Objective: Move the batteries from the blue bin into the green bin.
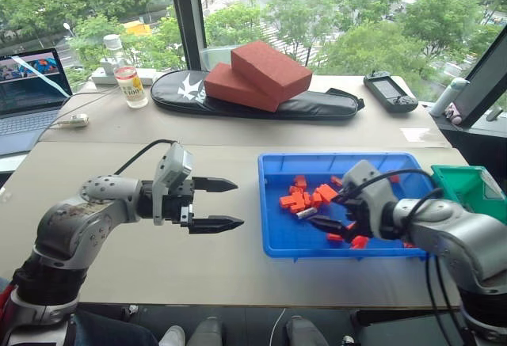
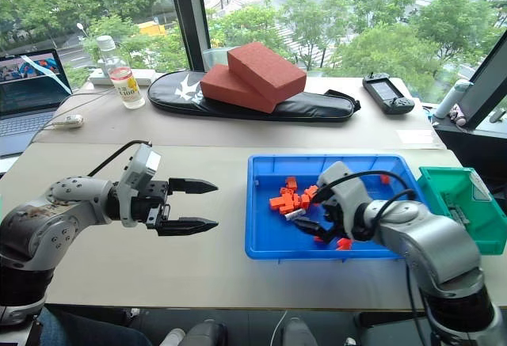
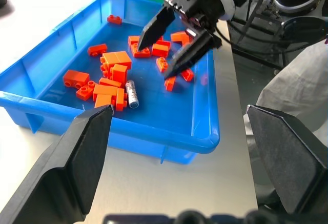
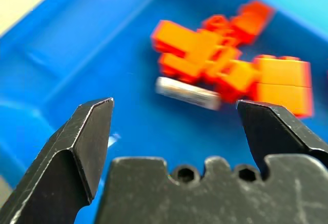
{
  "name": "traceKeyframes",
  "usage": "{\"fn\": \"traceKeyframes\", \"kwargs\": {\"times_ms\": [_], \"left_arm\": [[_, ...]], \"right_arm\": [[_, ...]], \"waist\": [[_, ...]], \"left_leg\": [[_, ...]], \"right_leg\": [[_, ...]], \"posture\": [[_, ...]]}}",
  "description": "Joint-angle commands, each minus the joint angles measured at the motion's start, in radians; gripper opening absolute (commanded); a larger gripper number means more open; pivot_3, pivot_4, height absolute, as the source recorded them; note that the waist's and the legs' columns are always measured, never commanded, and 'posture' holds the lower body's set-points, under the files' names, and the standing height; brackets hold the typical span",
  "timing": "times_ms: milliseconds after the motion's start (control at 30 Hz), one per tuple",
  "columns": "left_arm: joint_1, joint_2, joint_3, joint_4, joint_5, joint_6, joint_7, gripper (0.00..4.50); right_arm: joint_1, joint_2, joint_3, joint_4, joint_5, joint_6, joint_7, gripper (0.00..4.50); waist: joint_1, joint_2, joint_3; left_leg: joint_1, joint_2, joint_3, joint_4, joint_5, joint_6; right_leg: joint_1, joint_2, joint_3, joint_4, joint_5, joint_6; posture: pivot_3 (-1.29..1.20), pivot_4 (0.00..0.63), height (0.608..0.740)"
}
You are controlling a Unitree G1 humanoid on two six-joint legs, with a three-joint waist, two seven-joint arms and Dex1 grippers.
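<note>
The battery (image 1: 306, 213) (image 4: 188, 93) is beyond my right gripper's fingers, the blue bin's bare bottom between them, so the gripper should move about 4 cm across toward the battery and about 3 cm down next, before closing on it.
The blue bin (image 1: 269, 245) sits on the table to the right of centre and holds several orange blocks (image 3: 115, 62). One battery (image 3: 132, 94), a slim silvery cylinder, lies flat on the bin floor beside the block pile (image 4: 187, 93). My right gripper (image 3: 155, 60) hovers open over the bin's middle, pointing down toward the battery and just short of it, with nothing between its fingers. The green bin (image 1: 467, 184) stands just right of the blue bin. My left gripper (image 1: 236, 203) is open and empty above bare table left of the blue bin, pointing at it.
Two red bricks (image 1: 257, 75) rest on a black bag (image 1: 317, 104) at the back of the table. A laptop (image 1: 28, 89) and a bottle (image 1: 129, 77) are at the back left, a handheld console (image 1: 390, 91) at the back right.
</note>
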Motion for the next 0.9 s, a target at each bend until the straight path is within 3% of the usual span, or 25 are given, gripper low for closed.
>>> {"fn": "traceKeyframes", "kwargs": {"times_ms": [33,300,900], "left_arm": [[-0.02,0.007,0.008,-0.011,-0.006,-0.006,-0.01,4.5],[-0.036,0.006,0.01,-0.012,-0.005,-0.002,-0.004,4.5],[-0.036,0.012,0.01,-0.012,-0.004,-0.003,-0.007,4.5]], "right_arm": [[-0.03,0.019,0.023,-0.023,-0.005,0.047,-0.04,4.47],[-0.064,0.035,0.117,0.036,-0.07,0.061,-0.121,4.47],[-0.09,0.108,0.135,0.11,-0.16,0.089,-0.216,4.47]], "waist": [[0.002,0.0,0.0],[-0.002,0.0,0.0],[-0.005,0.0,0.0]], "left_leg": [[0.0,0.0,0.0,0.0,0.0,0.0],[0.0,0.0,0.0,0.0,0.0,0.0],[0.0,0.0,0.0,0.0,0.0,0.0]], "right_leg": [[0.0,0.0,0.0,0.0,0.0,0.0],[0.0,0.0,0.0,0.0,0.0,0.0],[0.0,0.0,0.0,0.0,0.0,0.0]], "posture": [[0.0,0.15,0.74],[0.0,0.15,0.74],[0.0,0.15,0.74]]}}
